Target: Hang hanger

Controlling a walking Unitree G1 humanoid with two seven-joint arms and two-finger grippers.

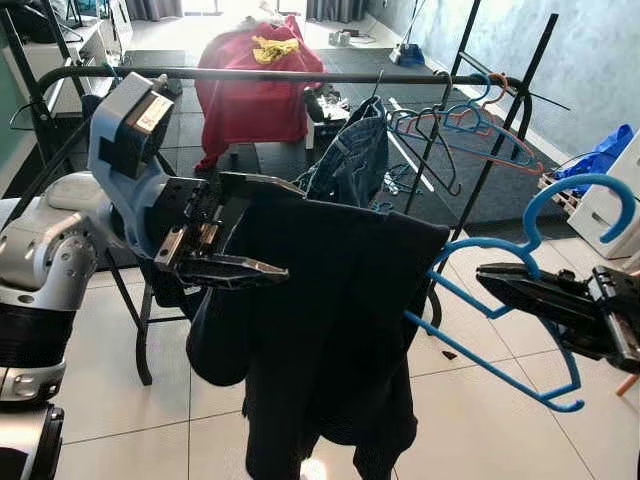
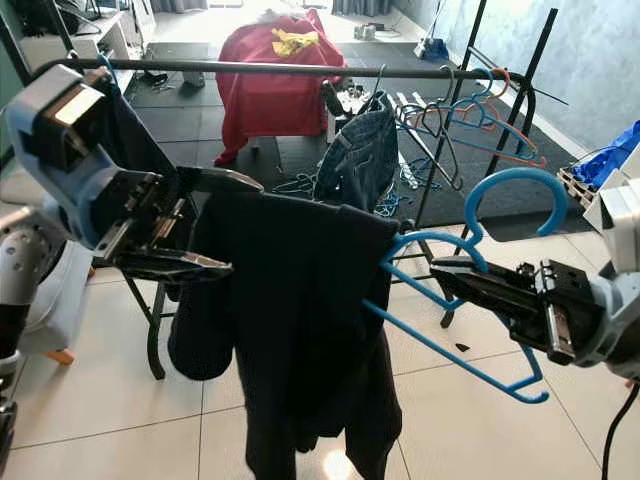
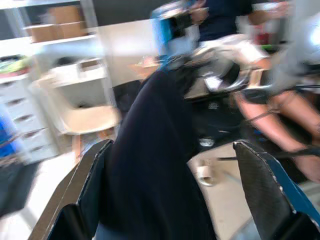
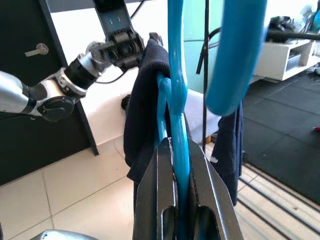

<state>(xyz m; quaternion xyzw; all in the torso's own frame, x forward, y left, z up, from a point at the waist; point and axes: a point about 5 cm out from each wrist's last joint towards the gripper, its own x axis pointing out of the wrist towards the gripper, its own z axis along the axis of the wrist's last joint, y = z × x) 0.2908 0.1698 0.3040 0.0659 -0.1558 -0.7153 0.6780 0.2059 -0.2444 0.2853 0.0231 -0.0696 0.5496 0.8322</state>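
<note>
Next, my left gripper grabs the black garment by its folded upper edge (image 1: 252, 225), since that fold stands up while the lower cloth (image 1: 330, 380) hangs slack.
My right gripper (image 1: 497, 281) is shut on a blue plastic hanger (image 1: 484, 367), gripping it just below the hook (image 2: 510, 180); the wrist view shows the blue hanger (image 4: 177, 100) pinched between the fingers. A dark garment (image 1: 330, 320) drapes from the hanger's left end and hangs toward the floor. My left gripper (image 1: 292, 228) is open at the garment's upper left edge, one finger above the cloth and one below. In the left wrist view the dark garment (image 3: 160, 165) lies between the spread fingers (image 3: 92, 180). The black rack rail (image 1: 280, 75) runs across behind and above.
Jeans (image 1: 350, 155) hang from the rail, and several bare hangers (image 1: 470, 125) crowd its right end. A red-covered object (image 1: 255, 85) stands behind the rack. White shelving (image 1: 615, 205) is at the right. Tiled floor (image 1: 480, 420) lies below.
</note>
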